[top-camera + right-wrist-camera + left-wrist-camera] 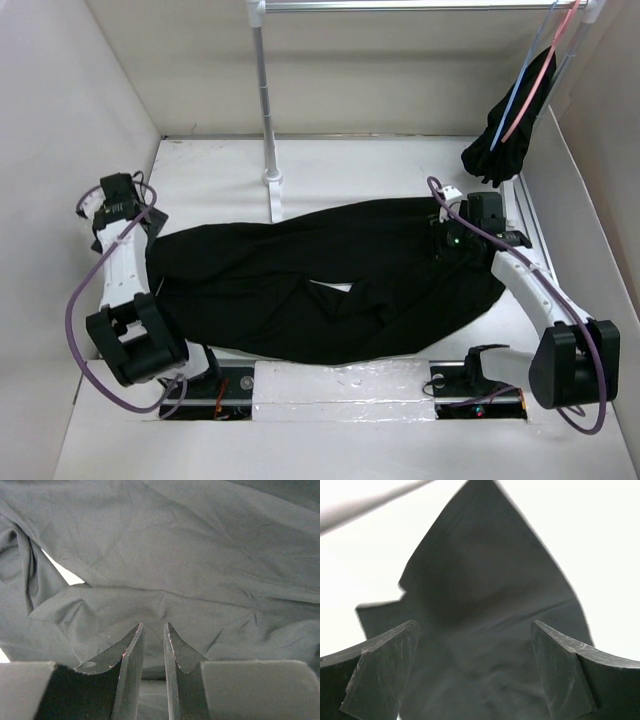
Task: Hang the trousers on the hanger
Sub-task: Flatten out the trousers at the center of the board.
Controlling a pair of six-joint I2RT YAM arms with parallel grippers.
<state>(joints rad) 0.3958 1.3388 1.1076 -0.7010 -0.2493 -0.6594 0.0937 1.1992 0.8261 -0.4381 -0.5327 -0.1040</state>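
Observation:
The far leg of the trousers needs to be spread straight for the hanger, so my left gripper should next grab the trousers near the far leg's end corner (155,224) (476,596).
The black trousers (330,285) lie spread across the table from left to right. My left gripper (135,210) is at their left end. In the left wrist view it (475,630) stands wide open, with the trousers (480,590) lying loose between and beyond its fingers. My right gripper (445,235) is at the upper right edge of the trousers. In the right wrist view it (153,626) is slightly open and empty, with the trousers (165,550) lying beyond its fingers. The light-blue hanger (554,7) hangs from the rail at the top right, away from both grippers.
A pink hanger (543,70) with a small bunched black garment (500,140) hangs beside the blue one. The rail (420,5) rests on a white pole (266,100) whose foot (273,185) stands just behind the trousers. White walls close in left, right and back.

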